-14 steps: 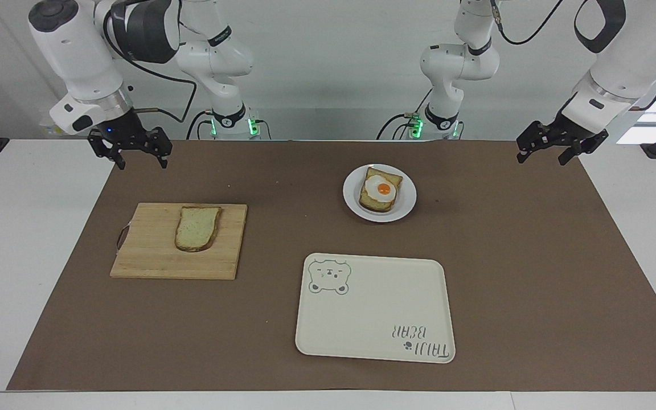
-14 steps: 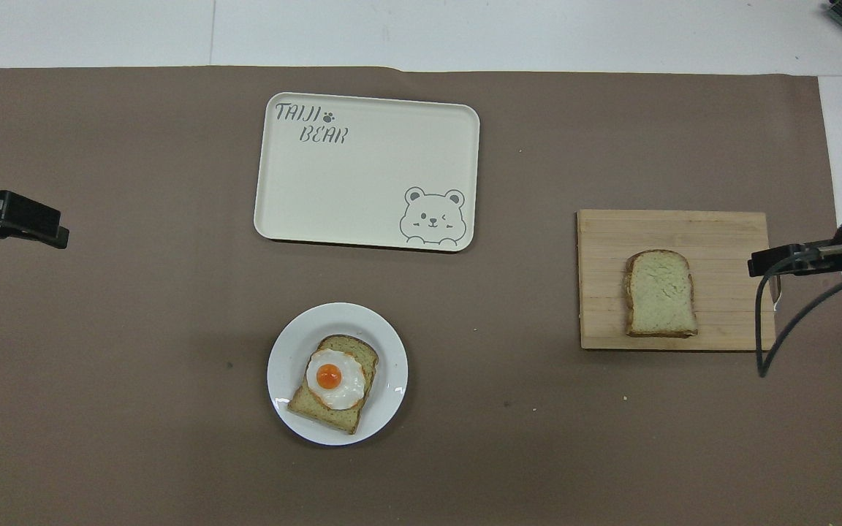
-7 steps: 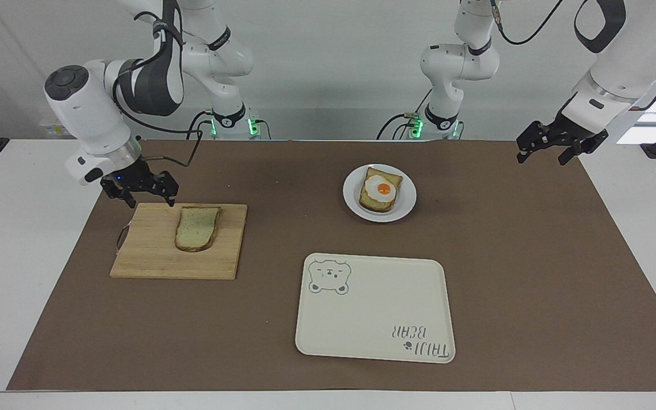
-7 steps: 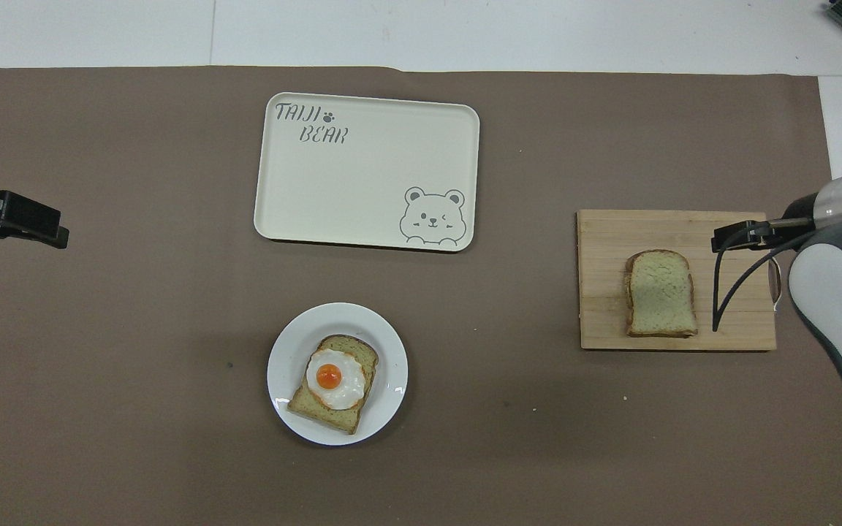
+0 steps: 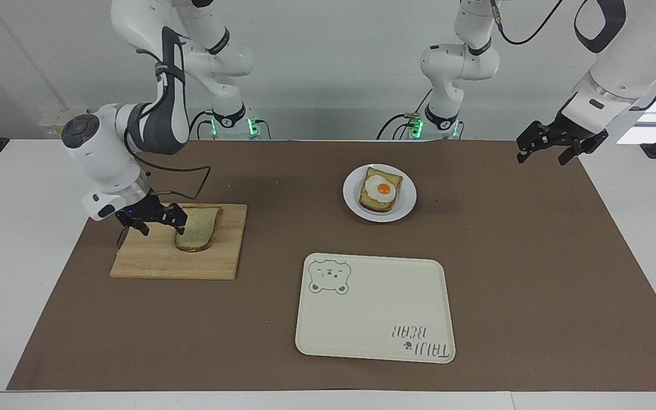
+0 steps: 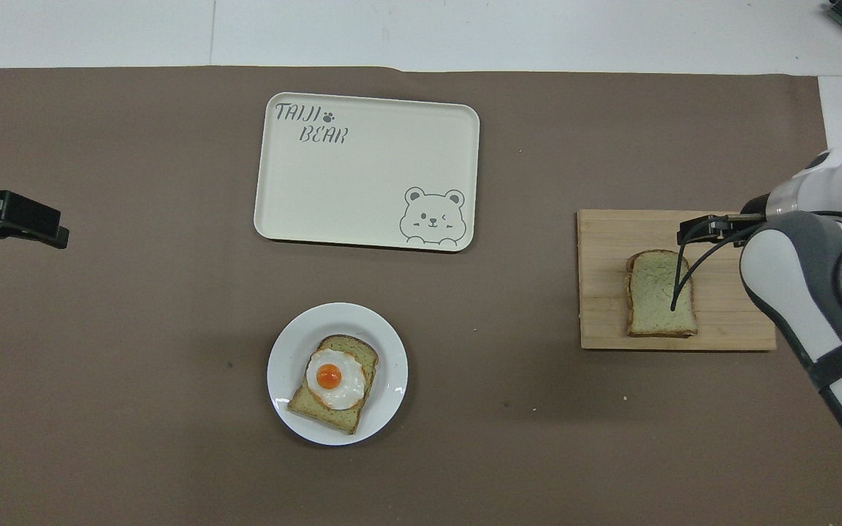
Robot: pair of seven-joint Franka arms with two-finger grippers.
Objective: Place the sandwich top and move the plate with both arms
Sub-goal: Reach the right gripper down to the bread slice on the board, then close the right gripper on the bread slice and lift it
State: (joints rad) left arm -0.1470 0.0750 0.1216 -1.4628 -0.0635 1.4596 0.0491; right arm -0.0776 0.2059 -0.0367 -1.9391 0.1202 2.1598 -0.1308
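Note:
My right gripper should grab the plain bread slice by its crust edge [image 6: 691,294] next, to top the fried-egg toast on the plate [image 6: 282,361].
The sandwich top [image 5: 198,229] [image 6: 656,296], a plain pale slice, lies flat on a wooden cutting board [image 5: 151,263] [image 6: 604,325]. My right gripper [image 5: 162,228] [image 6: 685,232] hangs open, low over the board. It is at the edge of the slice toward the right arm's end of the table, with nothing between its fingers. Whether a finger touches the bread I cannot tell. The small white plate [image 5: 352,198] [image 6: 282,361] carries toast with a fried egg [image 5: 381,190] [image 6: 333,380]. My left gripper [image 5: 541,158] [image 6: 55,234] waits open in the air over the mat, at the left arm's end of the table.
A cream rectangular tray [image 5: 373,324] [image 6: 362,183] with a bear drawing lies farther from the robots than the plate. A brown mat covers the table. The right arm's black cable loops over the board and the slice.
The right arm has swung down over the cutting board, ending beside the bread slice. The left arm, plate and tray have not moved.

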